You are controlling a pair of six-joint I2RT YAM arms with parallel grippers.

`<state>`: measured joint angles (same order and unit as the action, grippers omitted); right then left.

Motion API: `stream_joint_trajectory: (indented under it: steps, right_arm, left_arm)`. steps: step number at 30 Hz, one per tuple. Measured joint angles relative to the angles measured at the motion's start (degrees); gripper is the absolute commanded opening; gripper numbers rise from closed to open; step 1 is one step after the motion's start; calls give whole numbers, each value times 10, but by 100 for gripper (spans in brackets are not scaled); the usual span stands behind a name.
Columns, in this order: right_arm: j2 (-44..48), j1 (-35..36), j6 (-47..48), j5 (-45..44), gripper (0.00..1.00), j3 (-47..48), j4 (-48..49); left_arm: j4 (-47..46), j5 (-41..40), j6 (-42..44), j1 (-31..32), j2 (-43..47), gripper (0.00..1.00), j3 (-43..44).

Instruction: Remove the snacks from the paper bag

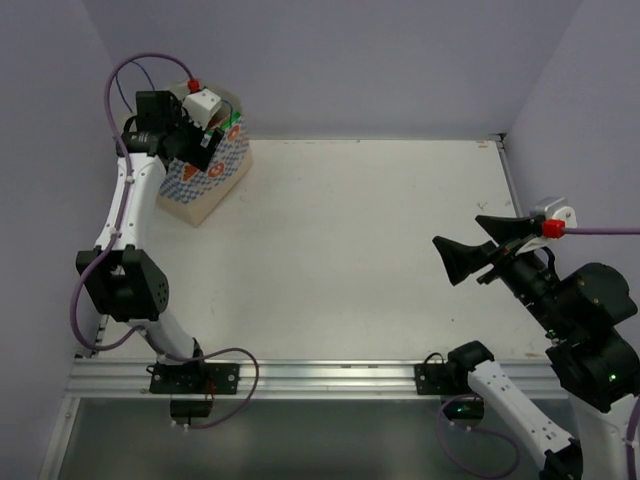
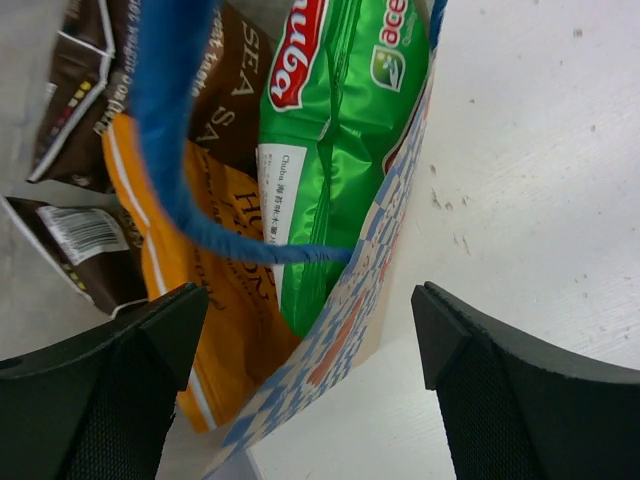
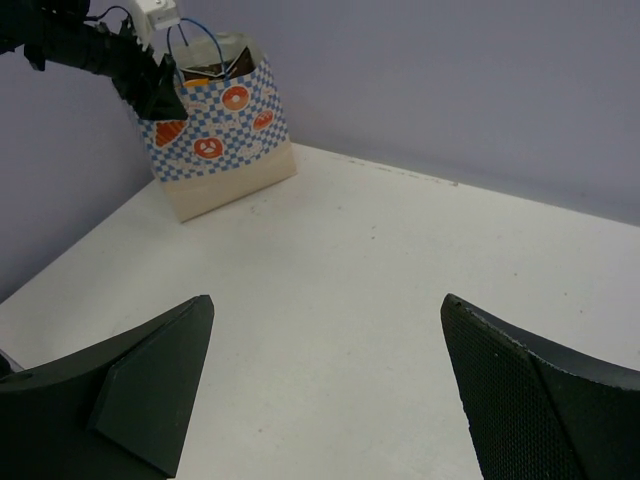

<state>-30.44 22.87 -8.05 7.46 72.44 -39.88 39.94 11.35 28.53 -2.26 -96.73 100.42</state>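
Observation:
My left gripper takes hold of the rim of the checked side [image 1: 228,144] [image 2: 328,334] of the paper bag next, leaving the bag's opening free for taking snacks out.
The paper bag [image 1: 205,178] stands upright at the table's far left corner; it also shows in the right wrist view [image 3: 225,130]. My left gripper [image 1: 207,137] hovers open over the bag's mouth, its jaws straddling the checked wall [image 2: 350,310]. Inside the bag are a green-and-white packet [image 2: 340,130], an orange-yellow packet [image 2: 215,290] and two dark brown packets [image 2: 85,90] [image 2: 90,250]. A blue cord handle [image 2: 165,110] crosses over them. The left gripper [image 2: 308,300] holds nothing. My right gripper [image 1: 462,238] is open and empty above the table's right side, also in its own view [image 3: 325,305].
Lilac walls close the back and left sides right behind the bag. The white table [image 1: 360,250] spreads between the bag and the right arm. A metal rail [image 1: 330,375] runs along the near edge.

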Motion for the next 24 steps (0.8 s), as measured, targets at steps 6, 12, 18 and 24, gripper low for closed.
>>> stream_joint_trajectory:
  steps: [6,12,18,24]
  right_arm:
    - [-13,0,9,-5,99,12,-3]
    - [-16,0,12,-5,99,13,-7]
    - [-21,0,12,-5,99,13,-9]
    - [-22,0,12,-5,99,13,-9]
  left_arm:
    - [4,23,-4,-12,-54,80,0]
    - [0,69,-15,-14,-78,74,23]
    - [-13,112,-25,-14,-78,64,30]
    - [-19,150,-41,-14,-78,36,30]
